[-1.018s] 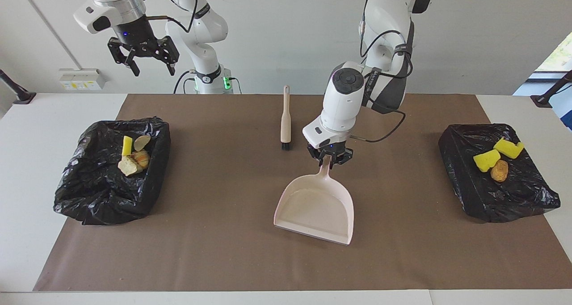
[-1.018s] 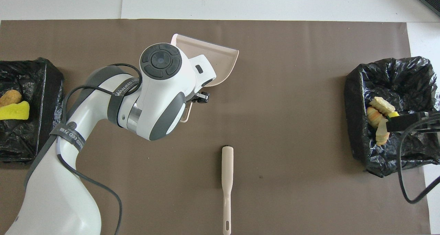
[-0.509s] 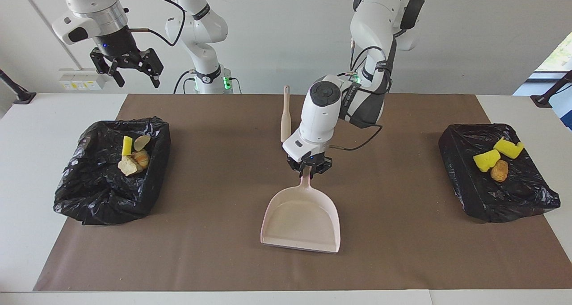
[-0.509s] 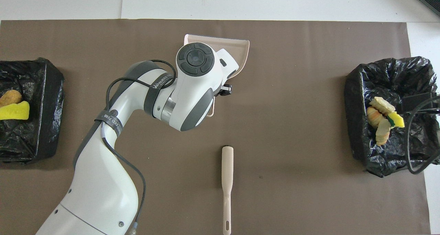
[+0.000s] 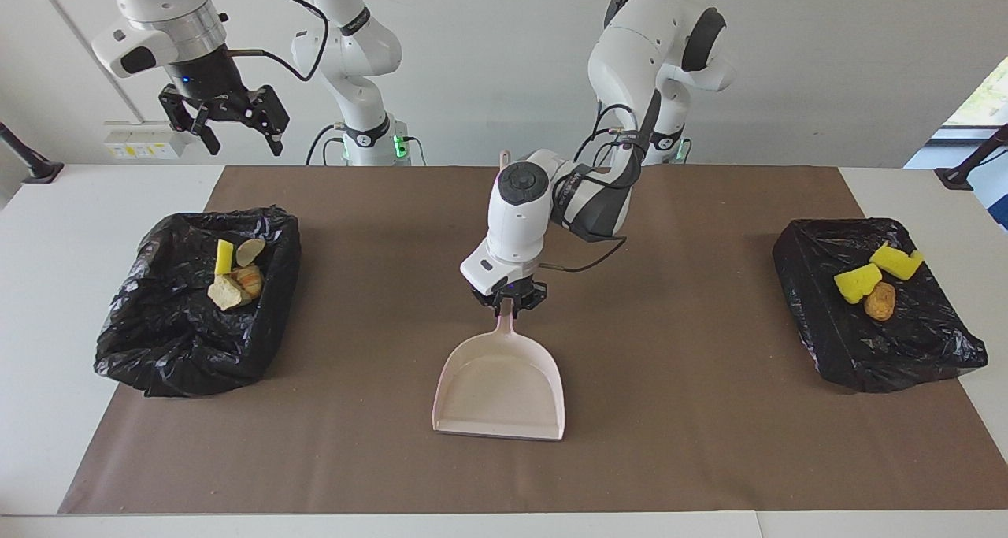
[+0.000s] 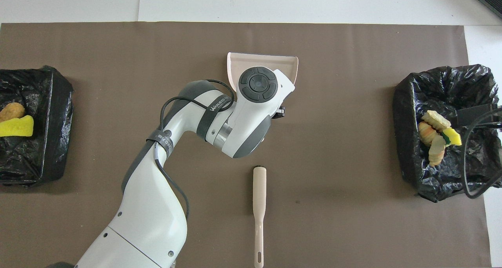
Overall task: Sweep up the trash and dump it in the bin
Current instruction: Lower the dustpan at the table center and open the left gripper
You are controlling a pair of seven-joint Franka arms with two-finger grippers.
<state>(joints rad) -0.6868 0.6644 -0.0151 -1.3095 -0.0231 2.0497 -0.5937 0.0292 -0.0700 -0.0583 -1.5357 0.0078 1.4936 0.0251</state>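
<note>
The dustpan's wide opening (image 6: 263, 61) is over the brown mat, so it is time for my left gripper to let go of the dustpan now.
My left gripper (image 5: 508, 302) is shut on the handle of the pale pink dustpan (image 5: 500, 388), which lies low over the middle of the brown mat with nothing in it. In the overhead view the arm's wrist hides the handle and only the pan's wide mouth (image 6: 262, 59) shows. Trash (image 5: 236, 274) lies in the black-lined bin (image 5: 157, 341) at the right arm's end. More trash (image 5: 866, 282) lies in the other bin (image 5: 906, 357). My right gripper (image 5: 244, 148) hangs open and holds nothing, high over the first bin (image 6: 443, 83).
The beige hand brush (image 6: 259, 205) lies on the mat nearer to the robots than the dustpan, handle toward them. The brown mat (image 5: 709, 443) covers most of the white table. Cables trail from both wrists.
The left arm has carried the dustpan sideways toward the right arm's end and squared it up. The right gripper moved level toward its own end early on, then held still.
</note>
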